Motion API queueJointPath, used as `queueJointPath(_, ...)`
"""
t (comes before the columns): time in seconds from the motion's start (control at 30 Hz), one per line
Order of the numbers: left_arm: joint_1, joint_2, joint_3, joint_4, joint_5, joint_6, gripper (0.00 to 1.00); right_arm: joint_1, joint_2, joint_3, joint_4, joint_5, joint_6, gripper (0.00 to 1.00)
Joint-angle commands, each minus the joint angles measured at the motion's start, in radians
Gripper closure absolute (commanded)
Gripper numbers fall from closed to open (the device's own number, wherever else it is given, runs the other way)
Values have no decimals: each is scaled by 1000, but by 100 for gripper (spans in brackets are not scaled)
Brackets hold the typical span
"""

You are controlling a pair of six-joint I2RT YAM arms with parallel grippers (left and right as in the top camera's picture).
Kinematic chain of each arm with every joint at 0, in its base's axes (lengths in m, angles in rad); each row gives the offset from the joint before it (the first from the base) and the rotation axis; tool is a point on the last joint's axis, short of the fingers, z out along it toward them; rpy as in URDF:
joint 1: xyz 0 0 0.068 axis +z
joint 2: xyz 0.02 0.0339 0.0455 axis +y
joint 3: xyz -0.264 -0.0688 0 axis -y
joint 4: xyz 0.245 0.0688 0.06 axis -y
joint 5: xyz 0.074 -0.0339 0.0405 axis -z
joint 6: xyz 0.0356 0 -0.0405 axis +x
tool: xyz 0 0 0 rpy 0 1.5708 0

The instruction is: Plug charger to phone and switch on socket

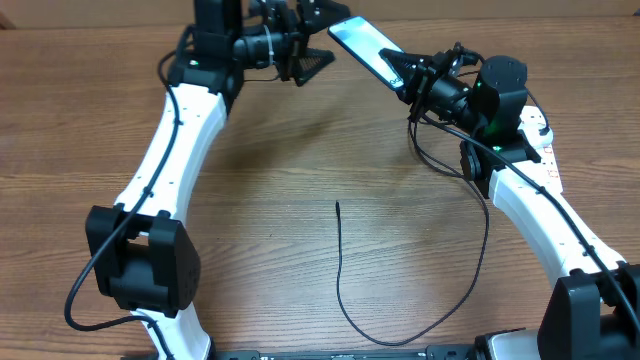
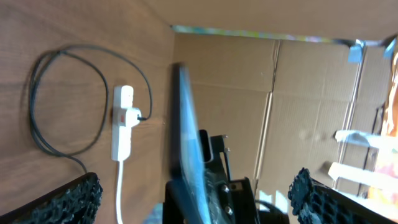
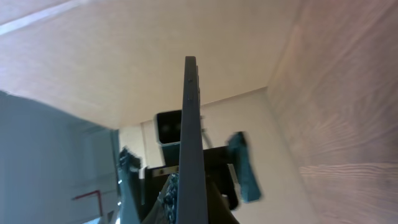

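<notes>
I shouldn't close yet, because my fingers only just reach the phone's far edge. My left gripper should first move down about 2 cm and outward about 2 cm, and then close on the phone.
The phone, with a glowing cyan screen, is held tilted above the table at the back by my right gripper, which is shut on its lower end. It shows edge-on in the right wrist view. My left gripper is open, with its fingers either side of the phone's far end, not touching it. The charger cable lies looped on the table with its free tip at the middle. Its plug sits in the white socket strip, which my right arm partly hides in the overhead view.
The strip's thick white cord trails off toward the table edge. Cardboard walls stand behind the table. Bare wooden tabletop lies around the cable tip.
</notes>
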Motion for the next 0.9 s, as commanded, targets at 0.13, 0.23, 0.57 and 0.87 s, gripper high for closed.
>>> queueJointPath(0.13,-45,-19,-19,13,-106,-171,0,1,-10,8,79,-21,38,96)
queueJointPath(0.23,-56,-19,-19,13,-142,-176,0,2,-10,8,82,-34,40,96)
queueJointPath(0.57,-70,-19,-19,13,-238,-195,7,24,-10,8,82,-58,40,96)
queueJointPath(0.87,-71,-19,-19,12,-245,-186,34,36,-10,8,80,-70,5,96)
